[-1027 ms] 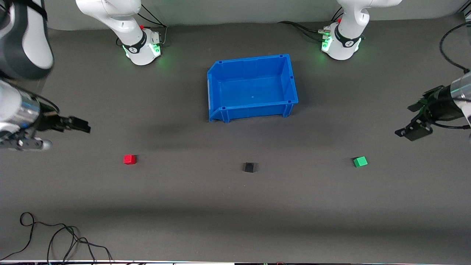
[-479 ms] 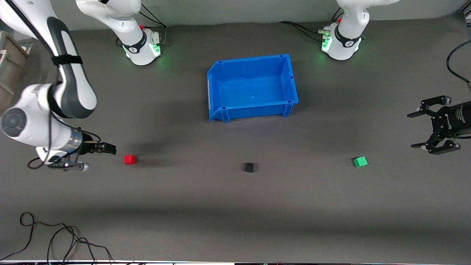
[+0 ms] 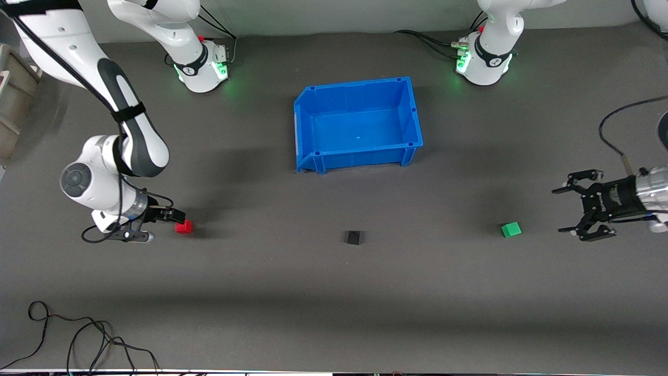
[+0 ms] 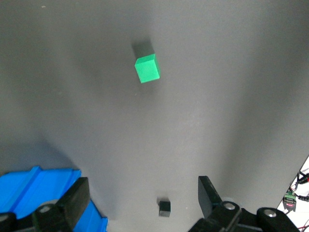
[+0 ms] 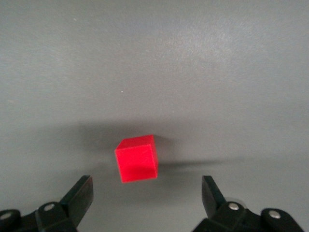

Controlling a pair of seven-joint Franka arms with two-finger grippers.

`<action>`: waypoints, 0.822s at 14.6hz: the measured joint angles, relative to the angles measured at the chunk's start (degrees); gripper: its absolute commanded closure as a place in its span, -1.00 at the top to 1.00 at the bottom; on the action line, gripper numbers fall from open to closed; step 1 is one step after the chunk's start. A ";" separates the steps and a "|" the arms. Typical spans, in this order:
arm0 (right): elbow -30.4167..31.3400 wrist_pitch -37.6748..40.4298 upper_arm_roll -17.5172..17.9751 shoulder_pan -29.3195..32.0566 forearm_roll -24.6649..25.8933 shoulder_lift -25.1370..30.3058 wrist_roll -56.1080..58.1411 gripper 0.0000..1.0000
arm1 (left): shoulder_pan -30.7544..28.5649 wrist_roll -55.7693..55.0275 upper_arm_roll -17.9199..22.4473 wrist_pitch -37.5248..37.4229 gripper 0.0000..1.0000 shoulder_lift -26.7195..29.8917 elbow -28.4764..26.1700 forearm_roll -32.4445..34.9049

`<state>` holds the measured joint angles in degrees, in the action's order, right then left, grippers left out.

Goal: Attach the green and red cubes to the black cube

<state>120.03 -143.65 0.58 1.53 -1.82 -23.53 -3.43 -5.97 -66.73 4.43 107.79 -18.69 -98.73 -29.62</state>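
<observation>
The green cube [image 3: 511, 229] will be attached to the black cube [image 3: 353, 238], so next my left gripper will grab the green cube by its opposite sides.
The red cube [image 3: 183, 226], the black cube [image 3: 353, 238] and the green cube [image 3: 511, 229] lie apart in a row on the grey mat, with the black one in the middle. My right gripper [image 3: 166, 226] is open and low, right beside the red cube on the right arm's end. In the right wrist view the red cube [image 5: 137, 157] lies just ahead of the open gripper [image 5: 146, 192]. My left gripper [image 3: 562, 210] is open over the mat beside the green cube, toward the left arm's end. The left wrist view shows the green cube [image 4: 147, 69], the black cube [image 4: 164, 208] and that open gripper [image 4: 142, 195].
An empty blue bin [image 3: 412, 112] stands between the arm bases and the cubes, and shows in the left wrist view [image 4: 38, 188]. Loose black cables [image 3: 78, 339] lie at the mat's near corner, at the right arm's end. A beige box [image 3: 13, 104] sits at that end's edge.
Both arms have swung in and come down toward the row of cubes. The right gripper has reached the red cube's side. The left gripper has moved closer to the green cube. The cubes have not moved.
</observation>
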 measured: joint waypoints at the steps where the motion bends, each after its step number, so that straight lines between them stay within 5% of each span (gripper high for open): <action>1: 0.02 -1.46 0.00 0.00 0.00 -1.08 0.00 0.99 | -0.42 1.46 0.01 2.12 1.00 -0.80 -1.58 -1.09; 6: -0.07 -6.00 0.00 0.00 -1.55 -4.77 -0.08 0.98 | -1.28 3.75 -0.20 12.87 1.00 -4.54 -8.23 -5.65; 12: -0.32 -6.16 0.00 0.00 -2.76 -5.15 -0.08 0.27 | -1.07 8.00 -1.32 24.72 1.00 -8.14 -14.34 -12.19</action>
<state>119.72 -149.81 0.58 1.53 -4.58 -28.69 -3.51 -7.04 -58.73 3.11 132.51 -26.82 -113.06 -41.81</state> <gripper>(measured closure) 0.154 0.000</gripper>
